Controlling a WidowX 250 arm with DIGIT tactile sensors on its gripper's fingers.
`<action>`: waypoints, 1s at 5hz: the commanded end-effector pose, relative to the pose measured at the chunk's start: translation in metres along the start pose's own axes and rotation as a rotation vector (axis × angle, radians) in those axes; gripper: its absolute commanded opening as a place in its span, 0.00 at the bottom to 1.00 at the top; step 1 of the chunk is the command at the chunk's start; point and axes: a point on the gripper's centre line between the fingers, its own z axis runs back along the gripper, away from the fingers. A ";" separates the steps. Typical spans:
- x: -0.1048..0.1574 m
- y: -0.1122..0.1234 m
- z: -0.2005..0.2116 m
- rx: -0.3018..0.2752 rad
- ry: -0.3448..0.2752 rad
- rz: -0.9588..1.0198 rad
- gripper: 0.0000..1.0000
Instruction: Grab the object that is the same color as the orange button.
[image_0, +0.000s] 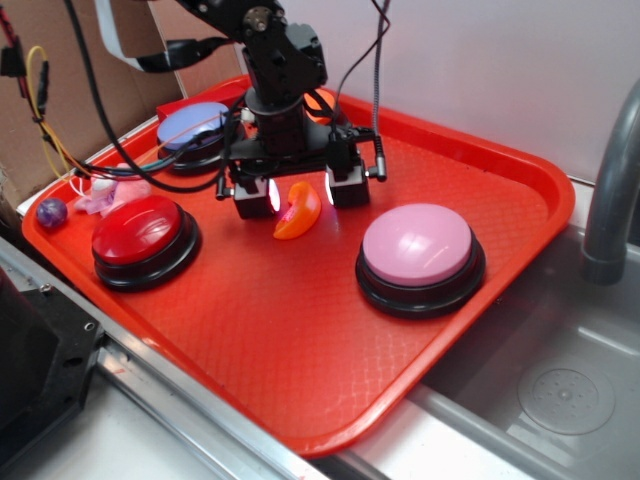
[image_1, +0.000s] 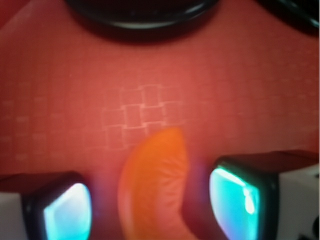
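The robot's fingers are on either side of the orange crescent, low over the red tray (image_0: 300, 340), so the gripper should close on the crescent.
The small glossy orange crescent piece (image_0: 298, 210) lies on the red tray (image_0: 300, 340), between the red, pink and blue buttons. My gripper (image_0: 300, 193) is lowered over it and open. One lit finger (image_0: 254, 196) stands to its left and the other to its right, each with a small gap. In the wrist view the crescent (image_1: 152, 190) sits between the two glowing pads (image_1: 67, 212) of the gripper (image_1: 150, 207), touching neither. The orange button partly shows behind the arm.
A red dome button (image_0: 140, 235) sits at the left, a pink one (image_0: 418, 250) at the right, and a blue one (image_0: 192, 128) at the back left. A purple ball (image_0: 52, 211) and a pale toy (image_0: 103, 192) lie at the left rim. A metal sink (image_0: 560, 390) and a grey pipe (image_0: 610, 200) are on the right. Black button bases (image_1: 140, 17) lie ahead in the wrist view.
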 end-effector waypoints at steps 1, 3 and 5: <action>0.005 -0.003 0.003 0.004 -0.075 0.020 1.00; -0.001 0.003 -0.003 -0.008 0.006 0.055 0.50; -0.003 0.004 0.001 -0.013 0.007 0.075 0.00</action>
